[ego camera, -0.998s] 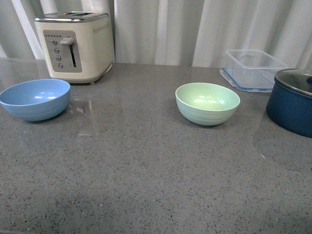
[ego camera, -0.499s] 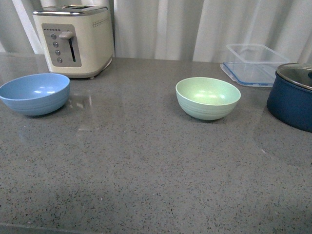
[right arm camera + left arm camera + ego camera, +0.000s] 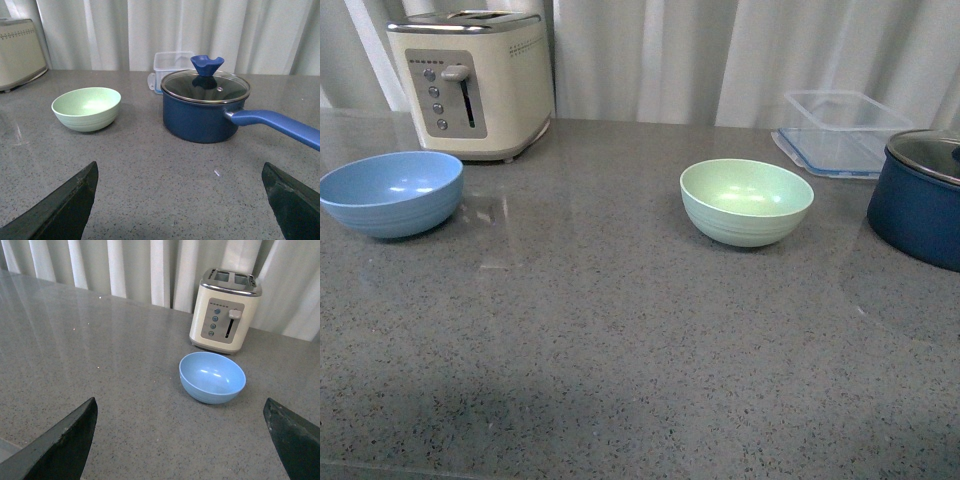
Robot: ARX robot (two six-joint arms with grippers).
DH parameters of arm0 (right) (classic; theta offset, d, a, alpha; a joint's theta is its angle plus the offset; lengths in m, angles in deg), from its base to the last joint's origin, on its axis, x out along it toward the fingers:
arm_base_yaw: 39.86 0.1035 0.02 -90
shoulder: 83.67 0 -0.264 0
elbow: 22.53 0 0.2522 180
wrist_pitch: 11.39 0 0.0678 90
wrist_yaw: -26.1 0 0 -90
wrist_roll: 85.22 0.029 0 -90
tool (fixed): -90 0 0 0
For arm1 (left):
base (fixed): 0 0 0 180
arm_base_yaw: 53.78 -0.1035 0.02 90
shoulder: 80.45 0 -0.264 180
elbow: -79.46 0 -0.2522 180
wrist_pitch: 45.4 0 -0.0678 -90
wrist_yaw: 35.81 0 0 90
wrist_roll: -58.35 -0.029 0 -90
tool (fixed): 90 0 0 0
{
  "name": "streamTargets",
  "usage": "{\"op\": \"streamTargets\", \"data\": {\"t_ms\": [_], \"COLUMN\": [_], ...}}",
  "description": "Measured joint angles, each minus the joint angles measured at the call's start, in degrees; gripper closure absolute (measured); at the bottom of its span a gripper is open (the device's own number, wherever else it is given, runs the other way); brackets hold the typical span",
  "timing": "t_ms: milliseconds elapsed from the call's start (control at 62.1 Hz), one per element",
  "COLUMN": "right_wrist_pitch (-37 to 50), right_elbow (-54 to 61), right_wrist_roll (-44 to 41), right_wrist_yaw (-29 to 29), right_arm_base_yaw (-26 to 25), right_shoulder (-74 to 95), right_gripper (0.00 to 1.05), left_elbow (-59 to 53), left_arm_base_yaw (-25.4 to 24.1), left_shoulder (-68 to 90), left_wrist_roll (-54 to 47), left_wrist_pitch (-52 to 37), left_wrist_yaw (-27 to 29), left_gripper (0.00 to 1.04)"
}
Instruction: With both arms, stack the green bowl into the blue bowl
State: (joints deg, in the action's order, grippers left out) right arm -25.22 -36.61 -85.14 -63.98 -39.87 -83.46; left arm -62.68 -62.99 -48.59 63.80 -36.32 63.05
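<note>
The blue bowl has a round body that is wider than the open fingertips, so the left gripper should next pinch the bowl by its thin rim [image 3: 328, 193].
The green bowl [image 3: 747, 201] stands upright and empty on the grey counter, right of centre; it also shows in the right wrist view [image 3: 86, 108]. The blue bowl [image 3: 391, 192] stands upright and empty at the far left, in front of the toaster; it also shows in the left wrist view [image 3: 212, 377]. Neither arm shows in the front view. My left gripper [image 3: 182, 440] is open and empty, well short of the blue bowl. My right gripper [image 3: 180, 202] is open and empty, well short of the green bowl and the pot.
A cream toaster [image 3: 472, 81] stands at the back left. A clear plastic container [image 3: 842, 130] sits at the back right. A dark navy pot [image 3: 920, 200] with a glass lid stands at the right edge, its long handle [image 3: 277, 127] pointing sideways. White curtains hang behind.
The front view tilted slightly between one second ago and half a second ago, so everything sits a little higher. Nothing on the counter has moved since.
</note>
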Motion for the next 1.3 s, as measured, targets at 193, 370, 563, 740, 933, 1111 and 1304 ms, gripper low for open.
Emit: {"op": "streamTargets", "data": {"t_ms": [193,370,563,740,933,1111,1304], "right_wrist_pitch": [0.0,0.0,0.0,0.0,0.0,0.0,0.0], "right_elbow": [0.0,0.0,0.0,0.0,0.0,0.0,0.0], "right_wrist_roll": [0.0,0.0,0.0,0.0,0.0,0.0,0.0], "right_wrist_yaw": [0.0,0.0,0.0,0.0,0.0,0.0,0.0], "right_arm_base_yaw": [0.0,0.0,0.0,0.0,0.0,0.0,0.0], "right_shoulder": [0.0,0.0,0.0,0.0,0.0,0.0,0.0], "right_gripper": [0.10,0.10,0.10,0.10,0.10,0.10,0.10], "left_elbow": [15.2,29.7,43.5,52.1,57.0,58.6,60.6], "left_arm_base_yaw": [-2.1,-1.4,-1.3,-1.0,-0.4,0.4,0.9], "left_shoulder": [19.1,36.5,54.0,66.0,73.4,78.6,83.1], "left_wrist_roll": [5.4,10.2,14.4,15.9,16.1,16.1,16.1], "left_wrist_pitch": [1.1,7.0,16.1,19.8,22.1,22.2,20.8], "left_wrist_yaw": [-4.0,-5.6,-9.0,-9.1,-8.0,-6.0,-6.0], "left_gripper": [0.07,0.07,0.07,0.07,0.07,0.07,0.07]}}
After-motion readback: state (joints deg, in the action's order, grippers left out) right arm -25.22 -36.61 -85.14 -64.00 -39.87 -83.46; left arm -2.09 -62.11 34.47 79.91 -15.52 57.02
